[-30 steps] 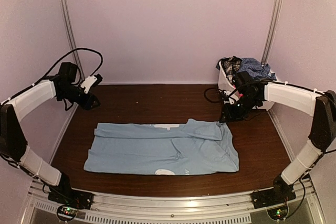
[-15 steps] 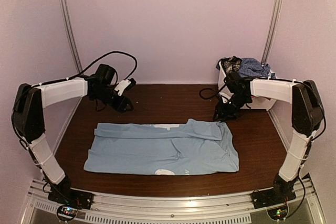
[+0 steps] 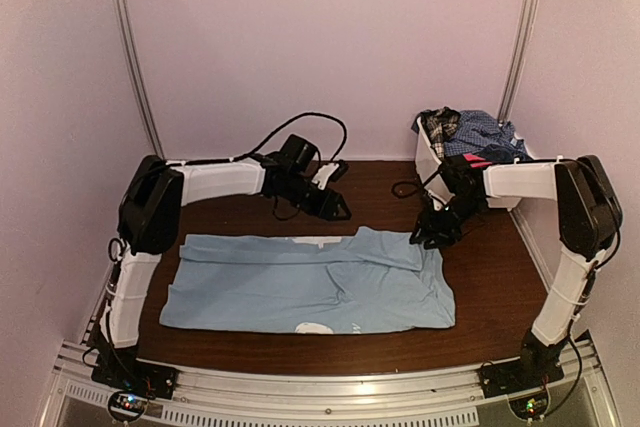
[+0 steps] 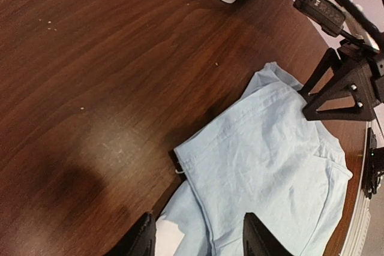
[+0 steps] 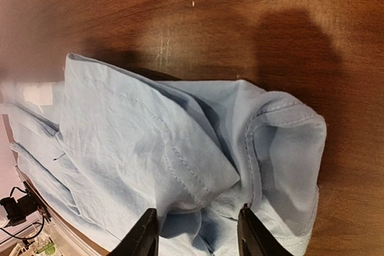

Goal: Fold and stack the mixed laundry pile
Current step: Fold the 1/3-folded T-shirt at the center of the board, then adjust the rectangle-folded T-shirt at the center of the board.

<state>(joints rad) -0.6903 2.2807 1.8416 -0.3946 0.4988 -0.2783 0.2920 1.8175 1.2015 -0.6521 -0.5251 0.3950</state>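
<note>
The left gripper grabs the folded sleeve's far-edge corner (image 3: 362, 232) next, away from my right gripper, to fold the sleeve back over the T-shirt (image 3: 300, 287).
A light blue T-shirt (image 3: 300, 287) lies spread flat across the middle of the table. The rest of the mixed laundry pile (image 3: 478, 130), with checked blue and plaid pieces, fills a white basket (image 3: 428, 159) at the back right. My left gripper (image 3: 335, 209) hovers open over the shirt's far edge, its fingers either side of a folded sleeve (image 4: 270, 166) in the left wrist view. My right gripper (image 3: 430, 235) is open over the shirt's far right corner, its jaws astride bunched cloth (image 5: 198, 178). Neither holds anything.
The basket stands against the right wall just behind my right arm. A black cable (image 3: 405, 187) loops in the air from my right arm. Bare brown tabletop (image 3: 230, 212) lies left of my left gripper, along the far edge.
My left arm has swung from the left wall rightward to the shirt's far edge. My right gripper has dipped slightly onto the shirt's far right corner. The shirt has not moved.
</note>
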